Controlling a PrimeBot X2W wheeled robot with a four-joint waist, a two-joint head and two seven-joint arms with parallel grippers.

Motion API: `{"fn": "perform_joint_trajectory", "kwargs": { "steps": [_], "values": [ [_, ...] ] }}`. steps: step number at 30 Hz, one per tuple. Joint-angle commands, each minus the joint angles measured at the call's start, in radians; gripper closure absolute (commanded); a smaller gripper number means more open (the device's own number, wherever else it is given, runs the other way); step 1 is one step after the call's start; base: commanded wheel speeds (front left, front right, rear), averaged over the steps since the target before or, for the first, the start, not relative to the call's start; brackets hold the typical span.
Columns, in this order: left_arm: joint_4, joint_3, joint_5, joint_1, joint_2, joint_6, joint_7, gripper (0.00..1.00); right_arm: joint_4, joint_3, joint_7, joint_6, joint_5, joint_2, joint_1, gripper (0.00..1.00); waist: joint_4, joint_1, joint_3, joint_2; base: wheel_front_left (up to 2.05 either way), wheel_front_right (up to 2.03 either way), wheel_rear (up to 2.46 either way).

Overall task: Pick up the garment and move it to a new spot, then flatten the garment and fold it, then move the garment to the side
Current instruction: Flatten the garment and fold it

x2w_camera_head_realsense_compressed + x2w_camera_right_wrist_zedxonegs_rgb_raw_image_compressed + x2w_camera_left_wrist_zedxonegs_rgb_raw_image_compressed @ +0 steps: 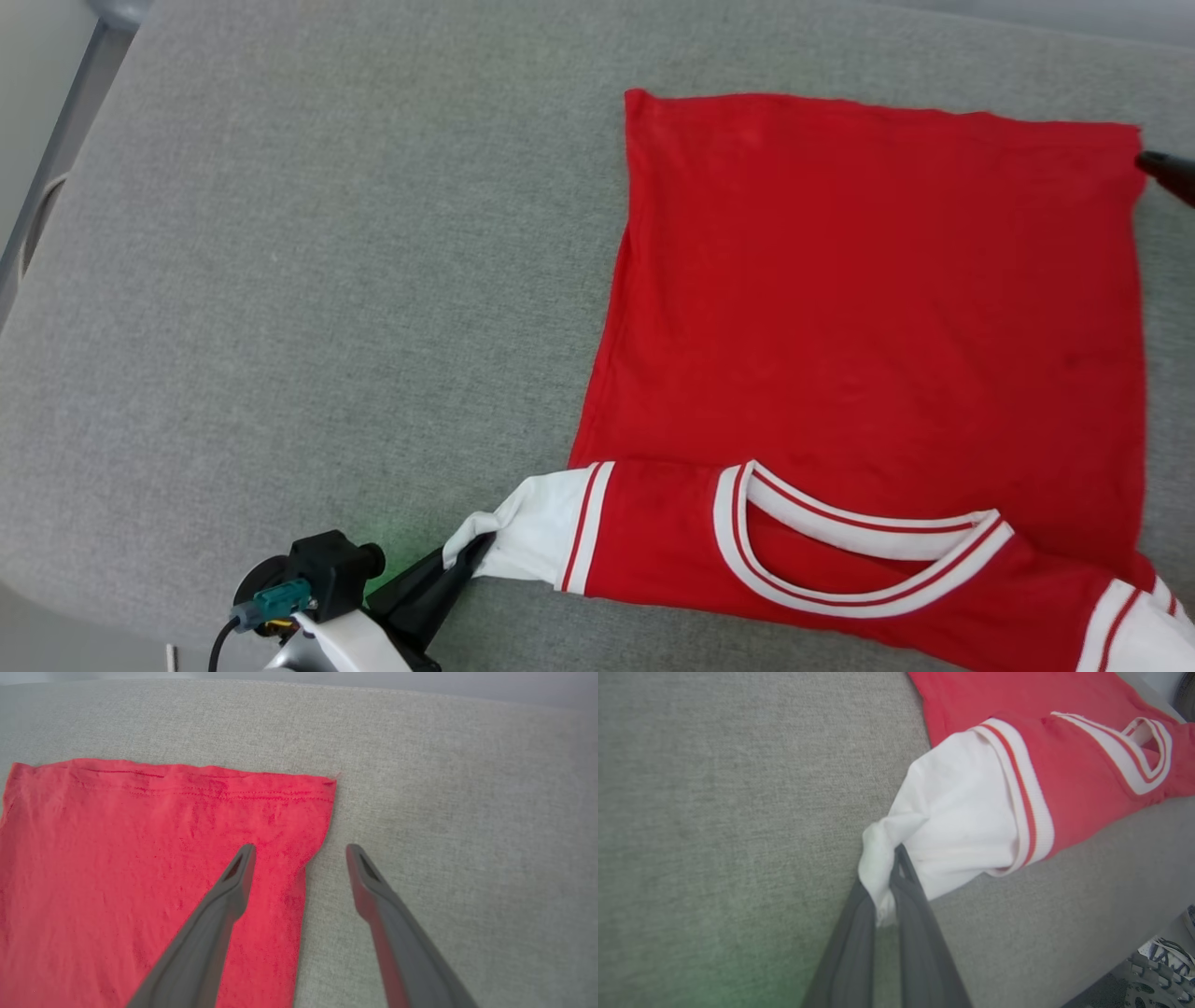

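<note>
My right gripper grabs the garment's hem corner [1129,139] next, where the hem's loose edge lifts slightly, as the red body of the garment [868,308] lies flat on the surface.
The garment [868,308] is a red T-shirt with white sleeves and striped trim, lying plain side up on the grey surface, collar toward me. My left gripper [478,544] is shut on the tip of the white sleeve [952,826], which is pulled out to the left; the left wrist view shows white cloth bunched between the dark fingers [915,914]. My right gripper [301,851] stands open over the far right hem corner [322,788], one finger above the red cloth, the other above bare grey fabric. One dark fingertip [1162,166] shows at the right edge of the head view.
The grey cushioned surface [327,280] stretches bare to the left of the garment. Its front edge runs close below the collar. A metal frame [56,149] shows at the far left. A shoe [1169,956] stands on the floor beside the surface.
</note>
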Motion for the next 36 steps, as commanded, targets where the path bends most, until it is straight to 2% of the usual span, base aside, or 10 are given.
{"fn": "perform_joint_trajectory", "kwargs": {
  "steps": [1, 17, 18, 19, 20, 21, 22, 23, 25, 36],
  "values": [
    [0.009, -0.007, -0.003, -0.017, 0.006, 0.002, 0.0, 1.0, 0.02, -0.01, -0.005, -0.001, -0.02, 0.004, -0.022, 0.0, 0.021, -0.0002, 0.022, 0.0, 0.0, 0.0, 0.0],
    [0.043, -0.136, -0.029, -0.122, -0.001, 0.002, -0.001, 1.0, 0.209, -0.045, -0.024, -0.001, -0.248, 0.026, -0.117, 0.0, 0.095, -0.0002, 0.086, 0.0, 0.0, 0.0, 0.0],
    [0.048, -0.143, -0.029, -0.123, 0.003, 0.003, -0.001, 1.0, 0.216, -0.035, -0.024, -0.001, -0.264, 0.026, -0.113, 0.06, 0.095, -0.0002, 0.086, 0.0, 0.0, 0.0, 0.0],
    [0.051, -0.148, -0.03, -0.123, 0.005, 0.003, -0.001, 1.0, 0.218, -0.024, -0.029, -0.001, -0.277, 0.026, -0.109, 0.51, 0.095, -0.0002, 0.086, 0.0, 0.0, 0.0, 0.0],
    [0.052, -0.151, -0.033, -0.124, 0.007, 0.003, -0.001, 1.0, 0.221, -0.02, -0.034, -0.001, -0.281, 0.025, -0.108, 0.61, 0.095, -0.0002, 0.086, 0.0, 0.0, 0.0, 0.0],
    [0.052, -0.155, -0.034, -0.127, 0.009, 0.003, 0.0, 1.0, 0.223, -0.013, -0.034, -0.001, -0.285, 0.027, -0.104, 0.82, 0.095, -0.0002, 0.088, 0.0, 0.0, 0.0, 0.0],
    [0.052, -0.158, -0.034, -0.129, 0.011, 0.003, 0.001, 1.0, 0.222, -0.003, -0.036, -0.001, -0.288, 0.03, -0.097, 0.95, 0.095, -0.0002, 0.09, 0.0, 0.0, 0.0, 0.0],
    [0.052, -0.158, -0.036, -0.131, 0.01, 0.003, 0.002, 1.0, 0.22, 0.002, -0.044, -0.001, -0.288, 0.027, -0.094, 1.0, 0.095, -0.0002, 0.091, 0.0, 0.0, 0.0, 0.0],
    [0.052, -0.156, -0.032, -0.136, 0.009, 0.003, 0.002, 0.96, 0.214, 0.019, -0.047, -0.001, -0.292, 0.023, -0.09, 1.0, 0.09, -0.0002, 0.096, 0.0, 0.0, 0.0, 0.0],
    [0.035, -0.112, -0.021, -0.133, 0.001, 0.003, -0.001, 1.0, 0.175, 0.061, -0.061, -0.001, -0.24, -0.008, -0.112, 1.0, 0.042, -0.0002, 0.074, 0.0, 0.0, 0.0, 0.0]
  ]
}}
